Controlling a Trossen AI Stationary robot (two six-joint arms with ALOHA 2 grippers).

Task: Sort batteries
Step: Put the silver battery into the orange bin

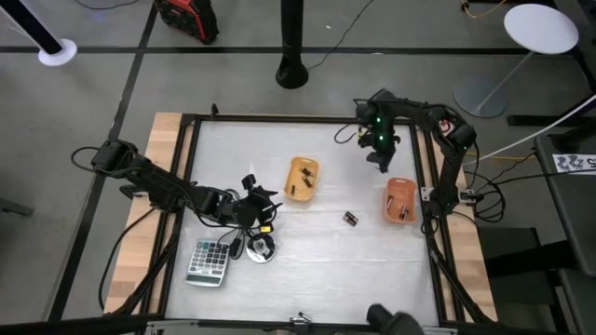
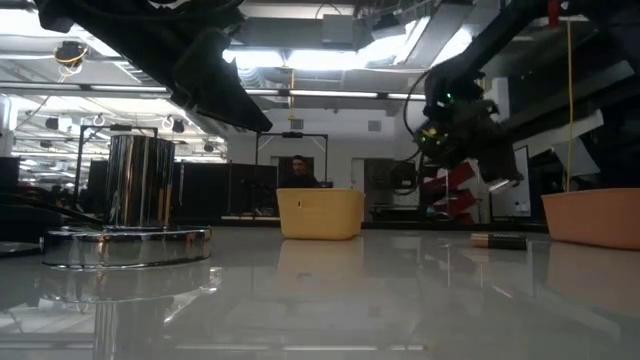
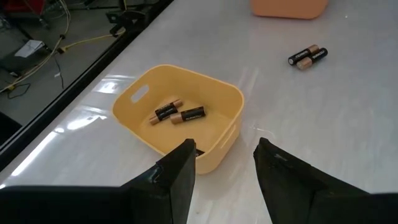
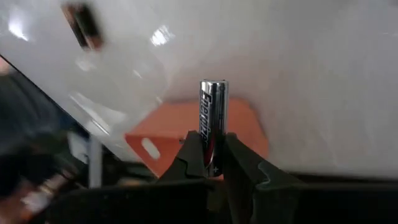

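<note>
The silvery battery hangs beyond the orange bin's far rim, so it moves over that bin next at about the same height, before my right gripper opens.
My right gripper [image 4: 212,142] is shut on a silvery battery [image 4: 213,106], up in the air just beyond the far end of the orange bin [image 1: 400,200], which holds a few batteries. The yellow bin [image 3: 180,115] stands mid-table with three black-and-copper batteries [image 3: 177,113] on its floor. Two more batteries [image 1: 350,219] lie side by side on the table between the bins. My left gripper [image 3: 224,168] hangs open just short of the yellow bin's near wall, with nothing between its fingers. My right gripper pinches the silvery battery's lower end [image 4: 210,149] between its two fingers. The battery lies along the fingers and sticks out past their free ends. The fingers slant down toward the table. The battery is lifted clear, above the orange bin's edge [image 4: 186,130].
A calculator [image 1: 209,262] and a shiny metal cylinder on a round base lie near the table's front left, beside my left arm. A black frame [image 1: 191,126] runs round the white table top. There is free room at the middle and near side.
</note>
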